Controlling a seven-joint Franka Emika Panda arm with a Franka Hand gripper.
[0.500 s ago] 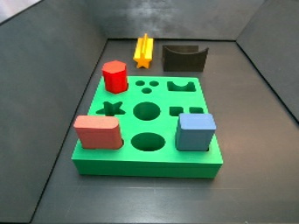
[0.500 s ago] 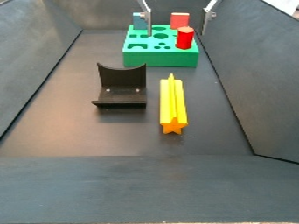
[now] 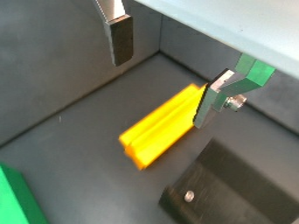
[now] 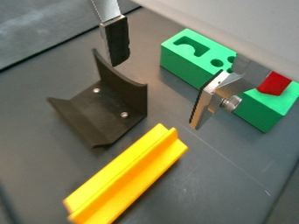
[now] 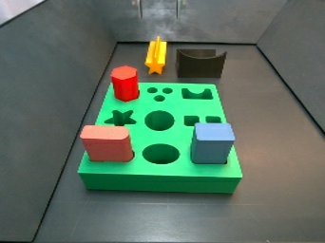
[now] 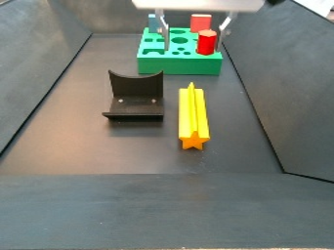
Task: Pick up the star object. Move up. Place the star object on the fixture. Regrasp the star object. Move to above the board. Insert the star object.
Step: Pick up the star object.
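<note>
My gripper is to grip the star object across its long ridged body (image 5: 156,55) next, so that it can set it on the fixture (image 5: 200,63).
The star object (image 5: 155,54) is a long orange-yellow ridged prism lying flat on the dark floor beyond the green board (image 5: 133,176), beside the dark fixture (image 5: 200,63). In the side view from the opposite end the star object (image 6: 193,114) lies right of the fixture (image 6: 135,95), with the board (image 6: 156,64) behind. My gripper (image 6: 189,21) hangs open and empty high up, near the board's edge. Both wrist views show the star object (image 3: 163,127) (image 4: 128,175) below my gripper (image 3: 167,70) (image 4: 162,70), untouched, with the fixture (image 4: 103,105) beside it.
A red hexagonal prism (image 5: 124,83), a red block (image 5: 106,143) and a blue block (image 5: 214,143) stand in the board. Sloped dark walls (image 5: 64,85) close in the floor on both sides.
My gripper has come lower into the side views; its body now shows at the top edge. The star object, fixture and board have not moved.
</note>
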